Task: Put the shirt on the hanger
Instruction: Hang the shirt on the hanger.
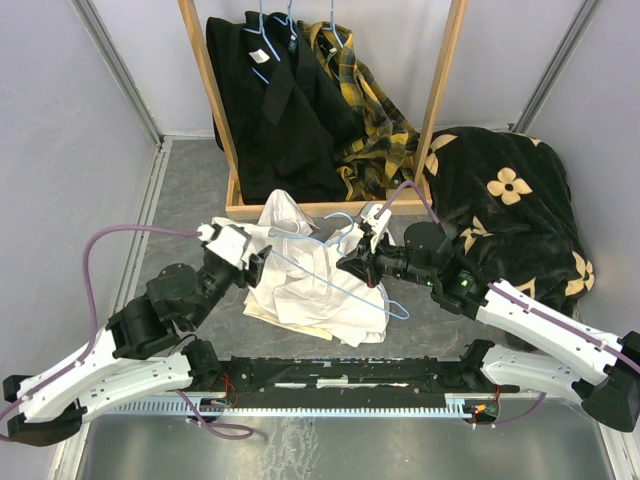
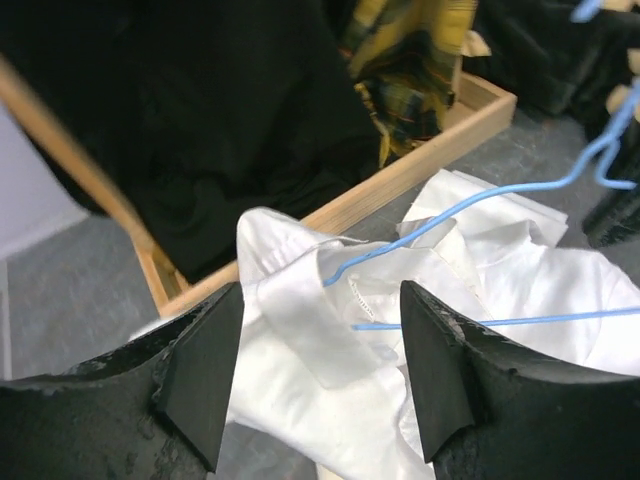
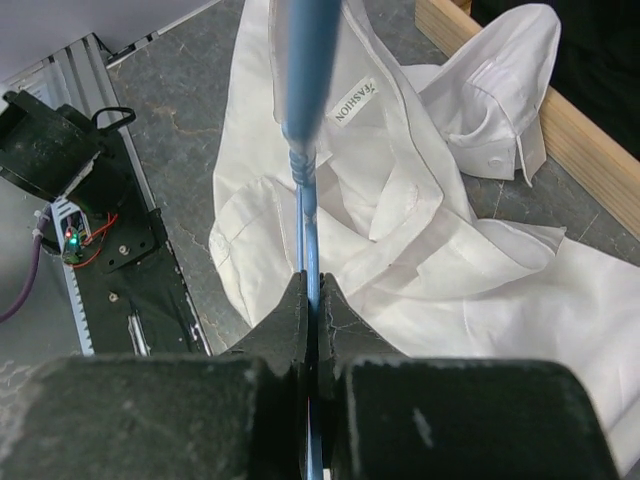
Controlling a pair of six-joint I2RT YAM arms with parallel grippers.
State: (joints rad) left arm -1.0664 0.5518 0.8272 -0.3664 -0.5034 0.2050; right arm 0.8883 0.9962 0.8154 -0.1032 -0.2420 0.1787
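Next, my left gripper grabs the shirt's collar edge where the hanger enters, to draw the white shirt [image 1: 300,285] onto the hanger.
The white shirt [image 1: 300,285] lies crumpled on the grey table in front of the wooden rack. The light-blue wire hanger [image 1: 330,280] lies across it, one end running into the collar [image 2: 310,335]. My right gripper [image 1: 352,263] is shut on the hanger's wire [image 3: 305,130], seen close up at the right gripper [image 3: 312,292] above the shirt [image 3: 420,220]. My left gripper [image 1: 262,265] hovers at the shirt's left side. In the left wrist view the left gripper [image 2: 320,300] stands open just above the collar, nothing between its fingers, the hanger [image 2: 470,200] beyond.
A wooden rack base [image 1: 330,208] stands behind the shirt, with black garments [image 1: 270,100] and a plaid shirt [image 1: 370,110] on blue hangers. A black flowered blanket [image 1: 510,200] lies at the right. A black rail [image 1: 340,375] runs along the near edge.
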